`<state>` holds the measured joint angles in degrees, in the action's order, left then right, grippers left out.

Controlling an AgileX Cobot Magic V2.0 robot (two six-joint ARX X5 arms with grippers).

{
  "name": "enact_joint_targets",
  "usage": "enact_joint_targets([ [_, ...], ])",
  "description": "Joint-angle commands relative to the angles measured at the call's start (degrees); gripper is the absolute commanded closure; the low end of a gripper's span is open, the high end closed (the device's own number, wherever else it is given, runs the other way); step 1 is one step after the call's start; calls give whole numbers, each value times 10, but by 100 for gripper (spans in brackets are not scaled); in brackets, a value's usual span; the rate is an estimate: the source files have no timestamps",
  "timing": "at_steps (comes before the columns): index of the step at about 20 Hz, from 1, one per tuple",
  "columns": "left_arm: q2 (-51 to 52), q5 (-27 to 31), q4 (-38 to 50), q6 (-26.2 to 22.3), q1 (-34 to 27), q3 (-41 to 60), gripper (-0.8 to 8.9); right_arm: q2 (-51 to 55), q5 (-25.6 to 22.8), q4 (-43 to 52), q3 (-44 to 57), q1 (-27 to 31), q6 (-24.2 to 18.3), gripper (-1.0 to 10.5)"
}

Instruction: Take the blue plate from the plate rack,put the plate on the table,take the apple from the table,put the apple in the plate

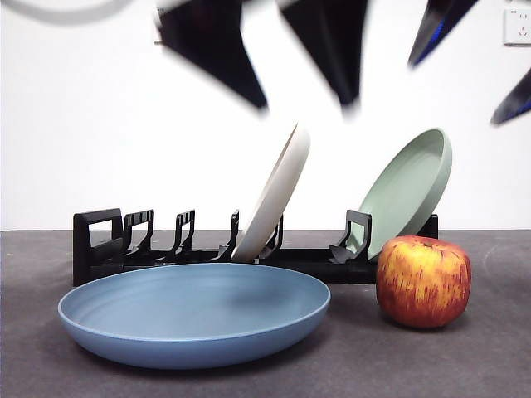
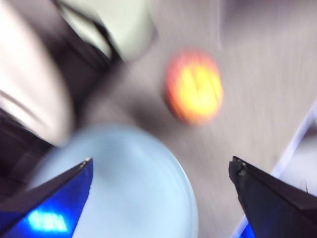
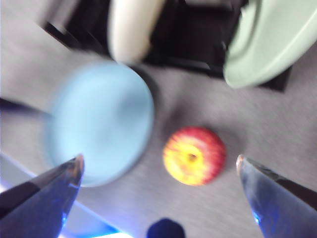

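Observation:
The red and yellow apple needs to go in the blue plate (image 1: 192, 319), so next I should grab the apple with my right gripper around its round body (image 1: 422, 286).
The blue plate (image 1: 192, 319) lies flat on the table (image 1: 498, 356) in front of the plate rack (image 1: 99, 245). The apple (image 1: 423, 282) stands on the table to the plate's right, apart from it. My left gripper (image 1: 303, 104) is open and empty, high above the plate's right part; its blurred wrist view (image 2: 161, 161) shows the plate (image 2: 129, 193) and the apple (image 2: 194, 88). My right gripper (image 1: 454, 91) is open and empty, high above the apple; its wrist view (image 3: 159, 157) shows the apple (image 3: 193, 154) between the jaws, beside the plate (image 3: 99, 119).
A cream-white plate (image 1: 278, 191) leans in the middle of the rack and a sage-green plate (image 1: 411, 186) leans at its right end. Several left slots hold nothing. A white wall stands behind, with a socket (image 1: 516, 25) at top right.

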<state>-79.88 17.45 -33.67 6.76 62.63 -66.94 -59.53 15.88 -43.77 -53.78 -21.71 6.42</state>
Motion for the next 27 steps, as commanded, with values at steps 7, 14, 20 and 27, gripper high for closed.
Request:
enact_joint_targets([
  [7, 219, 9, -42, 7, -143, -18, 351, -180, -115, 24, -2, -75, -5, 409],
  [14, 330, 9, -106, 5, -283, -18, 351, -305, -114, 97, -2, -77, 0, 416],
  [20, 343, 9, -153, -1, -313, -18, 351, -335, -114, 99, -2, -77, 5, 972],
  [27, 343, 8, -170, -8, -313, -18, 351, -278, -71, 77, -72, -119, 32, 958],
])
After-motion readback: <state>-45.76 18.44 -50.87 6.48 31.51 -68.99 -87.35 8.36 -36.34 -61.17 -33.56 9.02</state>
